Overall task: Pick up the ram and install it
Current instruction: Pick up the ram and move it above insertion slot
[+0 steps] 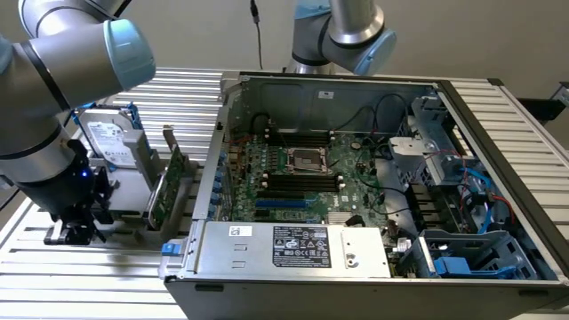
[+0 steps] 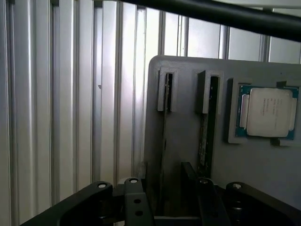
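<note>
Next, my gripper grabs the ram stick's bare middle part (image 2: 162, 181), where both its sides stand free, since the holder's slotted post wraps the end of the ram stick (image 2: 164, 132).
In the wrist view, a grey holder (image 2: 183, 155) has two narrow slots. A thin ram stick (image 2: 164, 132) stands on edge in one slot, and a second stick (image 2: 206, 136) with a greenish edge stands in the other. My gripper (image 2: 169, 207) is open and low over the holder. Its two black fingers (image 2: 135, 205) stand on either side of the first ram stick, and no contact shows. In the exterior view, my gripper (image 1: 73, 230) hangs over the holder on the slatted table, to the left of the open computer case (image 1: 374, 187).
A square silver processor chip (image 2: 268, 112) lies in a pocket of the holder beside the sticks. A green expansion card (image 1: 169, 180) and a hard drive (image 1: 111, 140) stand upright between my arm and the case. Black memory slots (image 1: 302, 181) run across the motherboard.
</note>
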Controlling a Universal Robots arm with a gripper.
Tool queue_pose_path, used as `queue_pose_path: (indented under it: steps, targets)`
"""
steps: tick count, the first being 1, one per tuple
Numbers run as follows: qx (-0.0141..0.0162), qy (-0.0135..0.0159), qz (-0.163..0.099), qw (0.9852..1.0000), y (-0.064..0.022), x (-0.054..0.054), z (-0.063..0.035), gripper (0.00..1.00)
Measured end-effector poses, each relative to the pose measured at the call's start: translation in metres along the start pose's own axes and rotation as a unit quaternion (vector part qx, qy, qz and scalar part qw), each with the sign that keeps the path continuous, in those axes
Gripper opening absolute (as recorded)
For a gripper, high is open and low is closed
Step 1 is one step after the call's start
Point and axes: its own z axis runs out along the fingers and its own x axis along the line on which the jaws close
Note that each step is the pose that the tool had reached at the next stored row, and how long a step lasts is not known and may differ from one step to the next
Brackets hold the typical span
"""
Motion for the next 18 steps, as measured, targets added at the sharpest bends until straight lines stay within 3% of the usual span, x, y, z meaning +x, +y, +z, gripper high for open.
queue_pose_path:
  steps: [3,6,10,15,18]
  targets:
    - [0.0000,-0.0067,0.000,1.0000,0.0000,0.0002,0.0011,0.42]
    - [-0.0027,-0.0112,0.000,0.9999,0.0000,0.0019,0.0014,0.42]
    - [-0.0059,-0.0167,0.000,0.9998,0.0002,0.0080,0.0013,0.42]
    - [-0.0059,-0.0237,0.000,0.9997,0.0003,0.0098,0.0012,0.42]
    - [-0.0059,-0.0257,0.000,0.9997,0.0002,0.0100,0.0012,0.42]
